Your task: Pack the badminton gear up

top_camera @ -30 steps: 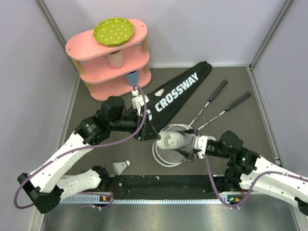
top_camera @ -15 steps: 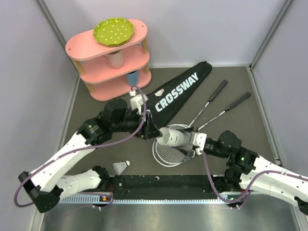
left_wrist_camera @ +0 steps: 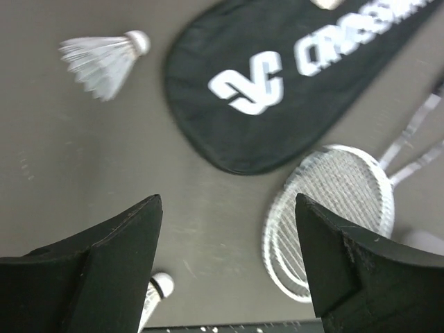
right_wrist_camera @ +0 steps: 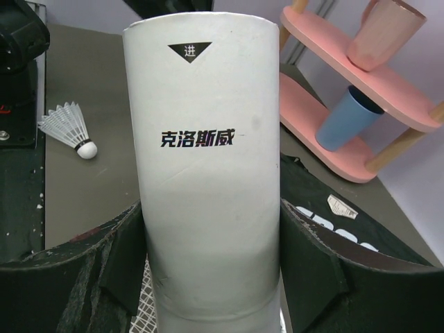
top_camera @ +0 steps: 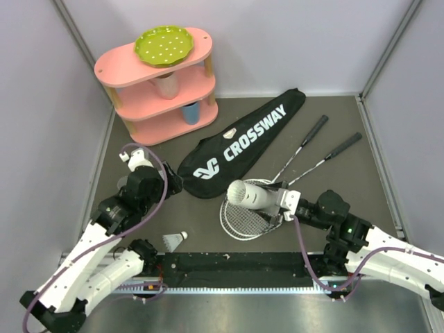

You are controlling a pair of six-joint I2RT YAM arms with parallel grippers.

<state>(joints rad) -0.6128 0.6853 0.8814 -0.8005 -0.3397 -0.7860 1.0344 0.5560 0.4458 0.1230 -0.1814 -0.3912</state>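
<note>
The robot should next grab the far shuttlecock by its feather skirt (left_wrist_camera: 102,66) with the left gripper, so that the shuttlecock's rounded head stays free to go into the tube.
My right gripper (top_camera: 281,202) is shut on the long white tube (top_camera: 250,195) and holds it lying over the two silver racket heads (top_camera: 244,218), open end to the left. In the right wrist view the tube (right_wrist_camera: 208,166) fills the space between the pads. The racket handles (top_camera: 316,130) point to the far right. The black CROSSWAY bag (top_camera: 239,142) lies flat in the middle. One shuttlecock (top_camera: 175,239) lies near the front edge. My left gripper (top_camera: 173,186) is open and empty, left of the bag. Its view (left_wrist_camera: 227,208) shows two shuttlecocks, one far (left_wrist_camera: 104,62) and one near (left_wrist_camera: 156,288).
The pink three-tier shelf (top_camera: 163,90) stands at the back left, with the green dotted plate (top_camera: 164,44) on top and cups on the lower tiers. A black strip (top_camera: 236,262) runs along the table's front edge. Grey walls close in the sides.
My left arm has drawn back from the tube's open end, to the left and down. The right gripper keeps its hold on the tube, almost in place.
</note>
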